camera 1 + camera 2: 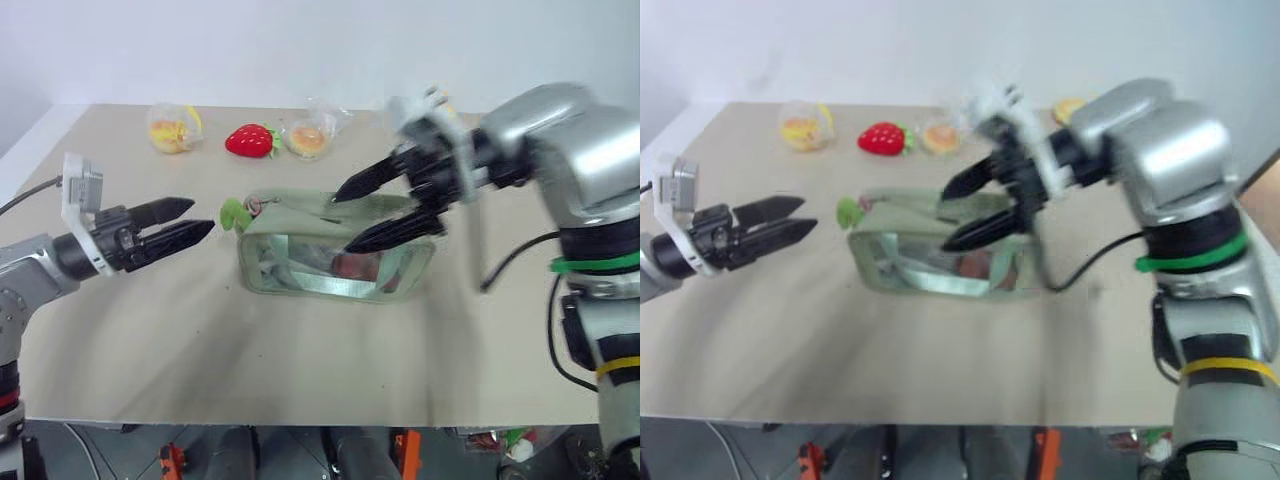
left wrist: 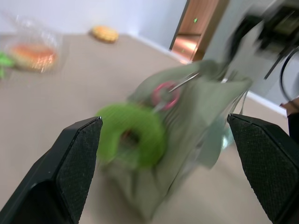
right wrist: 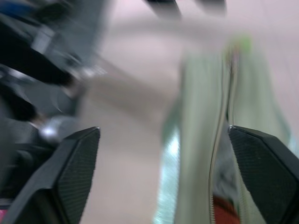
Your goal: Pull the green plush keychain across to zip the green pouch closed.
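Next, my left gripper grabs the green pouch by its corner [image 1: 246,239] beside the window, leaving the plush keychain [image 1: 233,213] free to pull across.
The green pouch [image 1: 335,262] lies on its side mid-table, its clear window facing me and its zipper along the top. At the pouch's left end sits the green plush keychain [image 1: 233,213], a fuzzy lime ring on a reddish clasp [image 2: 164,94]. My left gripper [image 1: 200,217] stands open just left of the keychain, pointing at it and not touching; in the left wrist view the keychain [image 2: 133,135] is framed between the fingers. My right gripper [image 1: 343,220] hangs open over the pouch's middle with nothing in it. The right wrist view shows the zipper line [image 3: 219,140].
At the back of the table lie a red plush strawberry [image 1: 250,140] and two clear bags of toy food [image 1: 172,128] [image 1: 310,135]. An orange toy [image 1: 1070,108] sits at the back right. The table's front edge [image 1: 300,424] runs well below the pouch.
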`<state>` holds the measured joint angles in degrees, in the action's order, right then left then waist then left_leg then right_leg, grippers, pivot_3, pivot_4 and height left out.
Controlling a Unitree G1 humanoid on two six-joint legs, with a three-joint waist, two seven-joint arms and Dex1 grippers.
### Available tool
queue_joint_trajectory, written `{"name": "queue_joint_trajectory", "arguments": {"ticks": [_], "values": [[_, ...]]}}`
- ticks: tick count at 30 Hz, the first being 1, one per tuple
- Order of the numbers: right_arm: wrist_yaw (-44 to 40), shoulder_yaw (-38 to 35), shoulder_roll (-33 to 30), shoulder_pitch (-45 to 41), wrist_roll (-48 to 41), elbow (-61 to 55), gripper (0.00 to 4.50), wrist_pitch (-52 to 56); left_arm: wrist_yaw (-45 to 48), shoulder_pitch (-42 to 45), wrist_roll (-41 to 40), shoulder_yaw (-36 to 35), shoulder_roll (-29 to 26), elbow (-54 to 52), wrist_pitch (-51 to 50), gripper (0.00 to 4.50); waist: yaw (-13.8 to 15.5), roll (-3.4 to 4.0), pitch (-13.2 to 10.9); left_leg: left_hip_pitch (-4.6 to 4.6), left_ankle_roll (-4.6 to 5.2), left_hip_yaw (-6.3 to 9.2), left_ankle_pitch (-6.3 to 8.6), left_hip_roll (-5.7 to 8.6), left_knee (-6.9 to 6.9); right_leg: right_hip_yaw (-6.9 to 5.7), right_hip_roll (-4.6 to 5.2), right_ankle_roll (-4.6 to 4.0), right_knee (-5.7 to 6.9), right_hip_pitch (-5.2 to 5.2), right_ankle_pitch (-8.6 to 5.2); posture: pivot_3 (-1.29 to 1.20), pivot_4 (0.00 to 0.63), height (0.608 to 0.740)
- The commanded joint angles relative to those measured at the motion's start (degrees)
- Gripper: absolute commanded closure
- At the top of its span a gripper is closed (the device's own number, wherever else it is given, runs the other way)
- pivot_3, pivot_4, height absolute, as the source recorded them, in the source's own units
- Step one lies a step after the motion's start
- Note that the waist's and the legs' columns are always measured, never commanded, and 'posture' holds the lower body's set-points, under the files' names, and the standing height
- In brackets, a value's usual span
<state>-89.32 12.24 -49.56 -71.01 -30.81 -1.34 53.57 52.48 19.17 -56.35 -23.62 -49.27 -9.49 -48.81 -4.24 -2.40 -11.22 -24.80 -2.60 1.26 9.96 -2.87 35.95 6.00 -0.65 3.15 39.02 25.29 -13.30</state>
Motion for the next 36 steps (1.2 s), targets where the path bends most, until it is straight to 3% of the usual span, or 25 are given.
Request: {"name": "queue_joint_trajectory", "arguments": {"ticks": [1, 6, 13, 34, 36], "values": [[-3.2, -3.6, -4.0, 1.5, -3.7, 1.3, 0.03, -5.7, 1.3, -0.1, 1.0, -2.9, -2.1, 2.7, 1.0, 0.03, -0.1, -0.03, 0.0, 0.03, 0.0, -0.01, 0.0, 0.0, -0.01, -0.01, 0.0, -0.2, 0.0, -0.01, -0.12, 0.0, 0.15, 0.74], [-2.4, -5.0, -8.1, 5.8, 0.4, 3.6, 0.03, -12.7, 1.5, -0.4, 1.5, -3.0, -2.2, 3.7, 0.9, 0.03, -0.4, -0.02, 0.0, 0.18, 0.01, -0.15, -0.01, -0.06, 0.0, 0.02, -0.01, -0.28, 0.01, 0.0, 0.06, 0.0, 0.15, 0.74], [1.3, -7.6, -13.5, 18.2, 4.8, 2.5, 0.03, -18.9, 5.8, -1.2, 4.1, 0.0, -3.7, 3.8, 1.0, 0.03, -0.3, -0.01, 0.0, 0.15, -0.01, -0.24, -0.02, -0.04, -0.01, 0.13, 0.01, -0.27, 0.01, 0.03, 0.01, 0.0, 0.15, 0.74], [12.2, -9.5, -9.3, 28.9, 3.9, -4.4, 0.03, -14.2, 9.9, 12.5, -2.5, 6.5, -5.1, -7.8, -4.0, 0.03, -0.2, 0.02, 0.0, 0.16, -0.01, -0.19, -0.03, -0.03, 0.05, 0.2, -0.05, -0.11, 0.02, -0.04, 0.08, 0.0, 0.15, 0.74], [14.5, -9.5, -7.8, 28.3, 4.3, -3.4, 0.56, -13.5, 9.9, 12.4, -2.3, 6.7, -5.0, -7.7, -3.8, 0.03, -0.2, 0.01, 0.0, 0.16, -0.01, -0.19, -0.03, -0.03, 0.09, 0.2, -0.05, -0.11, 0.02, -0.04, 0.08, 0.0, 0.15, 0.74]]}}
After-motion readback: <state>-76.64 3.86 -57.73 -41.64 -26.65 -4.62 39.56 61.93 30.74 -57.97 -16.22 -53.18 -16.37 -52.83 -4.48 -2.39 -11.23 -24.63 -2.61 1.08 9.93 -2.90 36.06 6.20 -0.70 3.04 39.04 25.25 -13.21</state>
